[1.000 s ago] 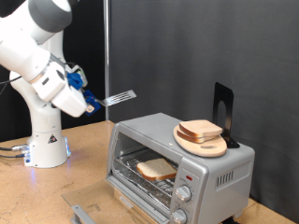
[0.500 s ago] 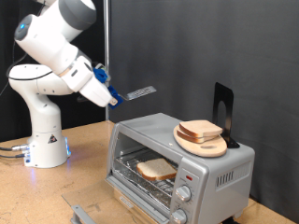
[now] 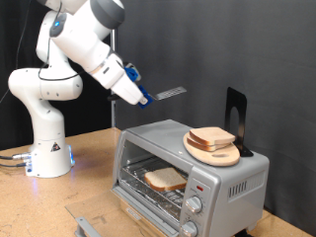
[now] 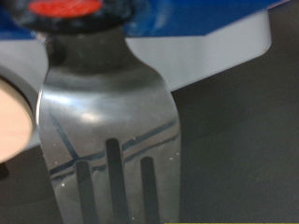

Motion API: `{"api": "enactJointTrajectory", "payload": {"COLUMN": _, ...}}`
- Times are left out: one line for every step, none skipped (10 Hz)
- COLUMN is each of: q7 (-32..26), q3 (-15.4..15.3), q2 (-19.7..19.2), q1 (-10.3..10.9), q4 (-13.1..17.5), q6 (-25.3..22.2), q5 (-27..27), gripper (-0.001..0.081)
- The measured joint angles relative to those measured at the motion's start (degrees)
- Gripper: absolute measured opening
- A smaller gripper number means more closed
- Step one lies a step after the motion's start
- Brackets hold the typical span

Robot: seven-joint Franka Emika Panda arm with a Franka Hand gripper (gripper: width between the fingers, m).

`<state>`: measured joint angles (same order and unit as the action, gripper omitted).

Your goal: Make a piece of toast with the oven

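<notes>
The metal spatula hangs high above the oven's roof [image 3: 158, 131] and would drop if I opened now, so my gripper should lower the spatula about 9 cm first, then let go.
The piece of toast [image 3: 165, 179] lies on the wire rack inside the oven [image 3: 237, 176], whose glass door [image 3: 91, 221] hangs open at the exterior view's bottom. My gripper [image 3: 142, 98] is in the air above and to the exterior view's left of the oven, shut on the handle of a slotted metal spatula [image 3: 172, 94]. The blade points to the exterior view's right, well above the oven's roof. The spatula [image 4: 110, 131] fills the wrist view, and a pale rounded edge shows beside it.
Two more bread slices rest stacked on a round wooden plate [image 3: 219, 155] on the oven's roof. A black upright stand [image 3: 235, 114] is behind it. The robot's base [image 3: 45, 153] stands on the wooden table at the exterior view's left. A dark curtain hangs behind.
The arm has swung up and to the exterior view's right with the spatula, from beside the robot's base to above the oven's left end. The toast and plate have not moved.
</notes>
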<state>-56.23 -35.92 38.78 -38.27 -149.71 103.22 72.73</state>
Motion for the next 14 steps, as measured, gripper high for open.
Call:
{"api": "enactJointTrajectory", "payload": {"q7": 1.4, "q3": -2.5, "q2": 0.7, "q1": 0.9, "q4": 0.0, "q6": 2.0, "q5": 2.2, "gripper": 0.0363}}
{"api": "enactJointTrajectory", "payload": {"q7": 2.6, "q3": -5.1, "q2": 1.1, "q1": 1.6, "q4": 0.0, "q6": 4.2, "q5": 4.0, "gripper": 0.0363}}
{"api": "enactJointTrajectory", "payload": {"q7": 3.2, "q3": -7.5, "q2": 1.2, "q1": 1.8, "q4": 0.0, "q6": 6.2, "q5": 5.5, "gripper": 0.0363}}
{"api": "enactJointTrajectory", "payload": {"q7": 3.3, "q3": -9.7, "q2": 1.1, "q1": 1.8, "q4": -0.2, "q6": 8.1, "q5": 6.4, "gripper": 0.0363}}
{"api": "enactJointTrajectory", "payload": {"q7": 3.3, "q3": -11.4, "q2": 0.8, "q1": 1.7, "q4": -0.5, "q6": 9.5, "q5": 6.8, "gripper": 0.0363}}
{"api": "enactJointTrajectory", "payload": {"q7": 3.3, "q3": -12.9, "q2": 0.5, "q1": 1.6, "q4": -0.9, "q6": 10.9, "q5": 7.2, "gripper": 0.0363}}
{"api": "enactJointTrajectory", "payload": {"q7": 3.3, "q3": -14.1, "q2": 0.0, "q1": 1.4, "q4": -1.3, "q6": 12.2, "q5": 7.7, "gripper": 0.0363}}
{"api": "enactJointTrajectory", "payload": {"q7": 3.2, "q3": -15.1, "q2": -0.5, "q1": 1.1, "q4": -1.6, "q6": 13.3, "q5": 8.2, "gripper": 0.0363}}
{"api": "enactJointTrajectory", "payload": {"q7": 2.9, "q3": -16.1, "q2": -1.2, "q1": 0.6, "q4": -1.8, "q6": 14.6, "q5": 8.5, "gripper": 0.0363}}
{"api": "enactJointTrajectory", "payload": {"q7": 2.6, "q3": -17.2, "q2": -2.0, "q1": -0.1, "q4": -2.0, "q6": 15.8, "q5": 8.7, "gripper": 0.0363}}
{"api": "enactJointTrajectory", "payload": {"q7": 2.2, "q3": -18.3, "q2": -3.0, "q1": -0.9, "q4": -2.0, "q6": 17.1, "q5": 9.1, "gripper": 0.0363}}
{"api": "enactJointTrajectory", "payload": {"q7": 1.7, "q3": -18.8, "q2": -3.7, "q1": -1.6, "q4": -1.6, "q6": 17.9, "q5": 9.8, "gripper": 0.0363}}
{"api": "enactJointTrajectory", "payload": {"q7": 1.5, "q3": -19.2, "q2": -4.3, "q1": -2.3, "q4": -1.2, "q6": 18.5, "q5": 10.0, "gripper": 0.0363}}
{"api": "enactJointTrajectory", "payload": {"q7": 1.4, "q3": -19.9, "q2": -5.0, "q1": -3.1, "q4": -1.0, "q6": 19.0, "q5": 10.0, "gripper": 0.0384}}
